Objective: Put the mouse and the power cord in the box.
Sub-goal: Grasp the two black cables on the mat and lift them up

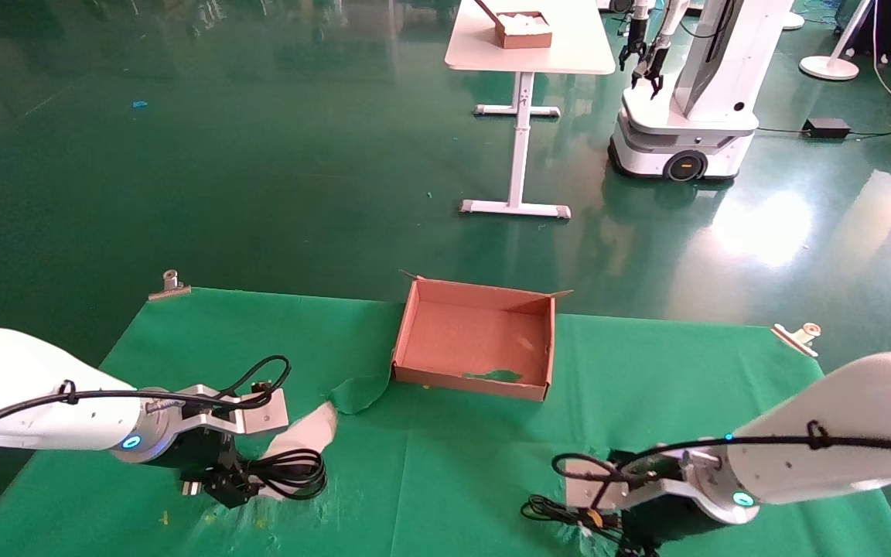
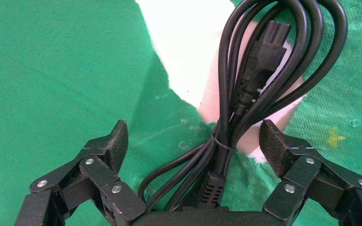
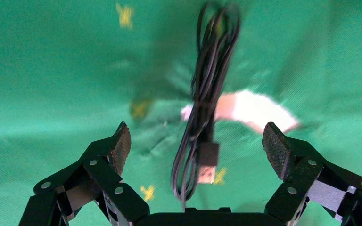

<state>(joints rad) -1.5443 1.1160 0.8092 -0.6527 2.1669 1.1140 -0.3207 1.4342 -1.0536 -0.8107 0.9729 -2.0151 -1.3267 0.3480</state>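
Observation:
The loops of the power cord spread out wide at the ends, so the left gripper needs to grab the power cord next at its narrow tied middle [image 2: 223,136].
The box [image 1: 476,340], open brown cardboard with nothing in it, stands at the far middle of the green cloth. The power cord [image 1: 291,472] lies in thick black loops over a tear in the cloth at the near left. My left gripper [image 1: 221,483] is low over it and open, and the tied bundle [image 2: 245,94] runs between the left fingers [image 2: 115,146] untouched. At the near right my right gripper [image 3: 198,146] is open above the mouse's thin coiled cable [image 3: 202,108] and its USB plug [image 3: 207,162]. The same cable [image 1: 546,510] shows beside my right gripper [image 1: 631,534]. The mouse body is hidden.
White table surface [image 1: 306,437] shows through tears in the cloth, and a cloth flap [image 1: 356,391] curls up by the box's left corner. Metal clips [image 1: 169,284] [image 1: 797,336] hold the far corners. Far behind stand a white table [image 1: 569,54] and another robot [image 1: 685,93].

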